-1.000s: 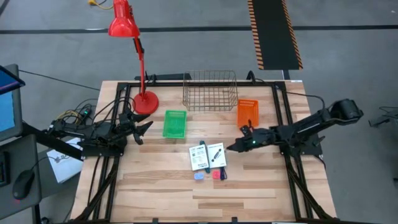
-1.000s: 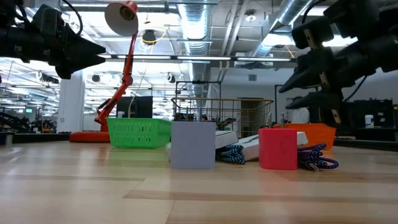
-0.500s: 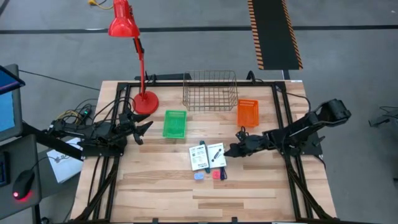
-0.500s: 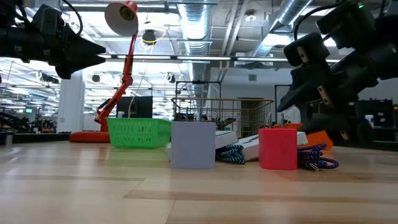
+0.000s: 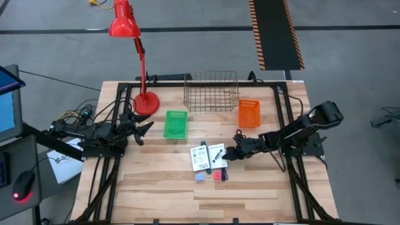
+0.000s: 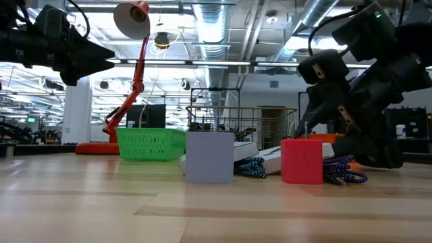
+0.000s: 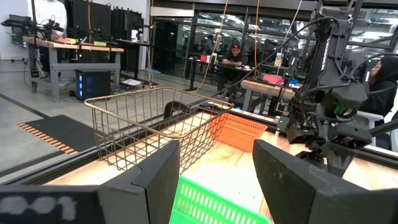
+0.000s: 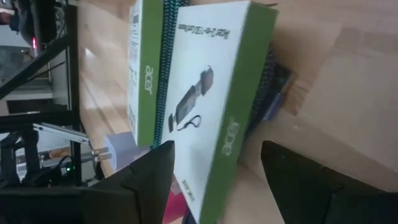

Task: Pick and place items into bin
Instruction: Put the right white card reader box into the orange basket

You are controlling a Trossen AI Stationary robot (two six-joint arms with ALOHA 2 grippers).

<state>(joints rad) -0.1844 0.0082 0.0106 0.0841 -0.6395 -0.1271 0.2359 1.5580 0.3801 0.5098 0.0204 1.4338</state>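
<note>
I will next grab the white card pack on top of the dark-blue cord by its green edge (image 8: 230,137) with my right gripper. Then the pack can go in the orange bin.
Two white printed card packs lie flat side by side mid-table, the left pack (image 5: 200,157) and the right pack (image 5: 217,154). In the right wrist view the right pack (image 8: 211,93) has a green edge, and a teal cord (image 8: 165,62) lies between the packs. A dark-blue cord (image 8: 268,81) lies under the right pack. A light-blue piece (image 5: 199,177) and a pink-red piece (image 5: 217,175) sit nearer the front edge. My right gripper (image 5: 230,153) is open, low over the right pack's right end, touching nothing that I can see. My left gripper (image 5: 145,128) is open and empty at the table's left.
A green bin (image 5: 175,124), an orange bin (image 5: 249,113) and a wire basket (image 5: 211,90) stand toward the far edge. A red desk lamp (image 5: 145,102) stands at the far left. Bare wood lies along the table's near side.
My right gripper has moved toward the table's left and near edges and gone down, opening over the right card pack. The packs, cords and pieces have not moved.
</note>
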